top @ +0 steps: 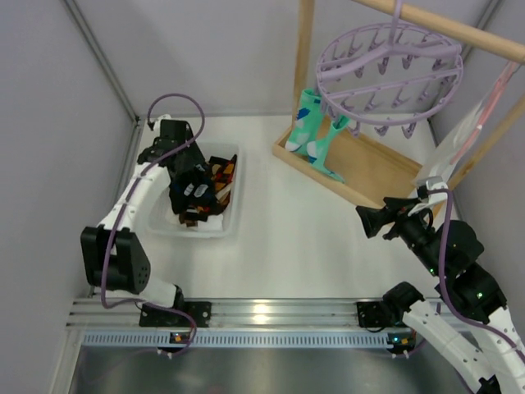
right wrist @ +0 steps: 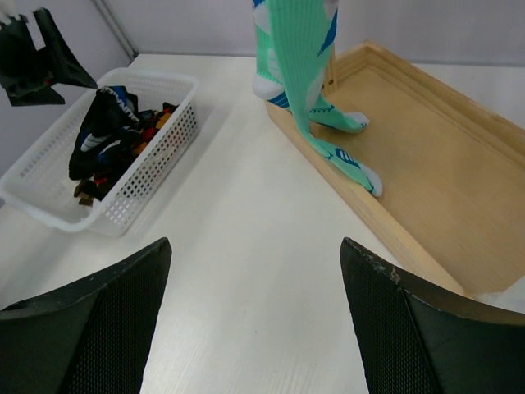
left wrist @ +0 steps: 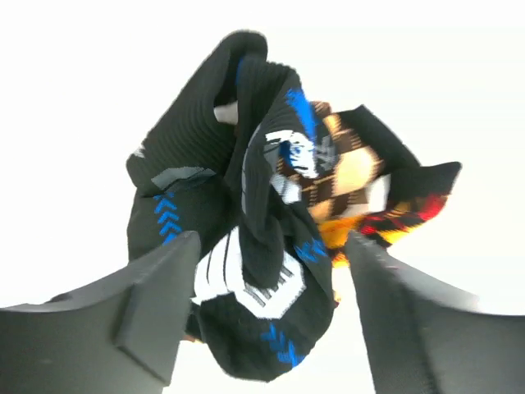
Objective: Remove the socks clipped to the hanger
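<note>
The left gripper grabs a mint-teal sock by its dangling leg, below the hanger's clip next. That leaves the clip for my right gripper to open.
The lavender hanger [top: 385, 70] hangs from a wooden bar at the back right. Mint-teal socks [top: 312, 131] dangle from its left side, their toes on the wooden base; the right wrist view shows these mint-teal socks [right wrist: 308, 90] too. My left gripper [top: 190, 187] is above the white basket [top: 236, 197]. It is open, with a black white-striped sock [left wrist: 246, 271] bunched below its spread fingers and argyle socks [left wrist: 361, 189] behind. My right gripper [top: 367, 222] hovers open and empty over the table, right of centre and near the rack's base.
The wooden rack has a tray-like base [top: 369, 168], an upright post [top: 305, 49] and a top bar [top: 459, 29]. The basket [right wrist: 156, 164] stands at the left near the side wall. White tabletop [right wrist: 246, 213] lies between the basket and the rack.
</note>
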You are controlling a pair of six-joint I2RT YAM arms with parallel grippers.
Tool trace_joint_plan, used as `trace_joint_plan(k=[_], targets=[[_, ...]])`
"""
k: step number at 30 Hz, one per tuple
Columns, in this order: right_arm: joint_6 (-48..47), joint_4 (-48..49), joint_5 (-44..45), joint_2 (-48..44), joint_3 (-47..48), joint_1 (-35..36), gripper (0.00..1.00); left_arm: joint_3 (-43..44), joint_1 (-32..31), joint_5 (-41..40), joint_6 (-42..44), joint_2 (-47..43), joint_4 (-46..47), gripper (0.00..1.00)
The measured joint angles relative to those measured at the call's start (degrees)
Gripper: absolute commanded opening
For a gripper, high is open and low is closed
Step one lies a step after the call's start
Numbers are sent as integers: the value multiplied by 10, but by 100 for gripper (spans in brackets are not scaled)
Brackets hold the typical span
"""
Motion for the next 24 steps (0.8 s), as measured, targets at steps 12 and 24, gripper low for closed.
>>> trace_joint_plan(k=[12,24], targets=[[4,-28,13,-50,0,0,90,-4,-217,88,74,-121,109,98],[9,-48,4,-96,21,0,90,-53,-430,127,213,51,469,98]])
